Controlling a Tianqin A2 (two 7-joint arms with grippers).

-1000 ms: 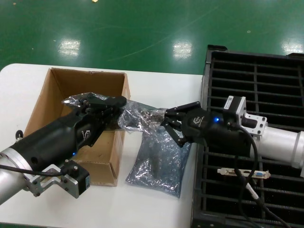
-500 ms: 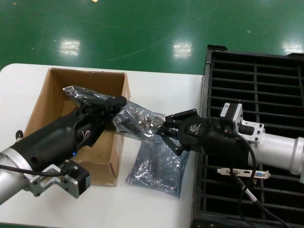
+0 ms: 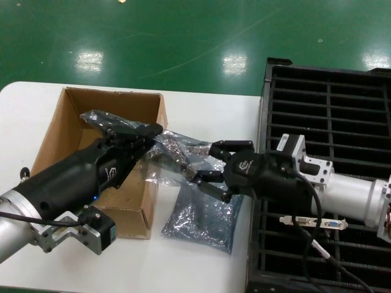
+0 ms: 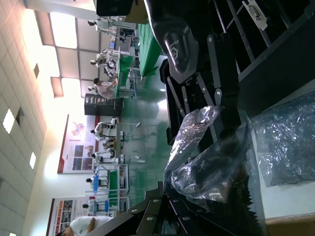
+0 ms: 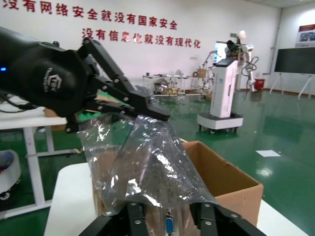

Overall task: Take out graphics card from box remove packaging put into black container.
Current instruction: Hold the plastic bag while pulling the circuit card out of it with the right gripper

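The packaging (image 3: 177, 152) needs to come off, so the robot's right gripper should next grab the graphics card by its bracket end with the blue port.
My left gripper (image 3: 144, 130) is shut on one end of the crinkly silver packaging (image 3: 177, 152) and holds it up over the right wall of the brown box (image 3: 64, 125). The graphics card is inside the bag; its blue port (image 5: 169, 224) shows through the plastic. My right gripper (image 3: 203, 162) is open, its fingers straddling the bag's other end. In the right wrist view its fingers (image 5: 136, 216) stand apart on either side of the packaging (image 5: 147, 157), with the left gripper (image 5: 142, 105) beyond. The black container (image 3: 330, 82) is on the right.
An empty silver bag (image 3: 204, 217) lies flat on the white table (image 3: 201, 110) between box and container. Another card with a silver bracket (image 3: 314, 221) lies in a near slot of the container. The right arm reaches across the container's left edge.
My right gripper has moved left toward the box and spread its fingers around the bag's end. The left gripper has held still with the bag.
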